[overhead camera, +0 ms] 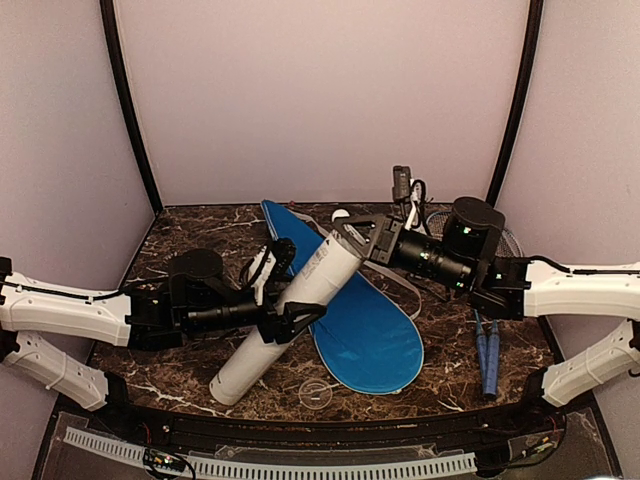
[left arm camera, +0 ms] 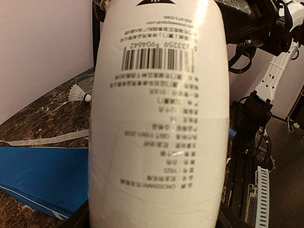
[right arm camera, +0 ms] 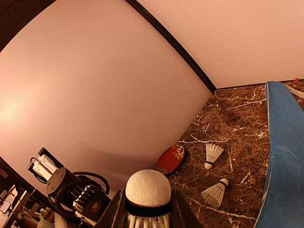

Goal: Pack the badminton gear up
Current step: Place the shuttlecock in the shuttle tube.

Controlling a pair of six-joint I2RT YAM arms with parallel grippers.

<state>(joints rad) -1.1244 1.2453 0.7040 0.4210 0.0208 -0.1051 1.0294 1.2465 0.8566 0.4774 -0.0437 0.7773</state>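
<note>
My right gripper releases the shuttlecock now, since its skirt points into the tube's upper end, cork head outward, so the shuttlecock would land inside.
The long white tube (overhead camera: pixel 300 305) is held up on a slant over the blue racket cover (overhead camera: pixel 375 335), and my left gripper (overhead camera: pixel 290 322) is round its middle. In the left wrist view the tube's printed label (left arm camera: pixel 156 118) fills the frame, with dark fingers (left arm camera: pixel 78 219) at its sides. My right gripper (overhead camera: pixel 352 233) hovers at the tube's upper end, shut on a shuttlecock (right arm camera: pixel 148 190) whose cork head pokes out between the fingers (right arm camera: pixel 115 211). Three more shuttlecocks (right arm camera: pixel 212 154) (right arm camera: pixel 214 192) lie on the table. Two blue-handled rackets (overhead camera: pixel 487 355) lie at the right.
A red oval patterned object (right arm camera: pixel 171 159) leans at the left wall. A clear round lid (overhead camera: pixel 315 393) lies near the front edge. The cover's grey strap (left arm camera: pixel 42 138) trails over the marble. Walls close in on three sides.
</note>
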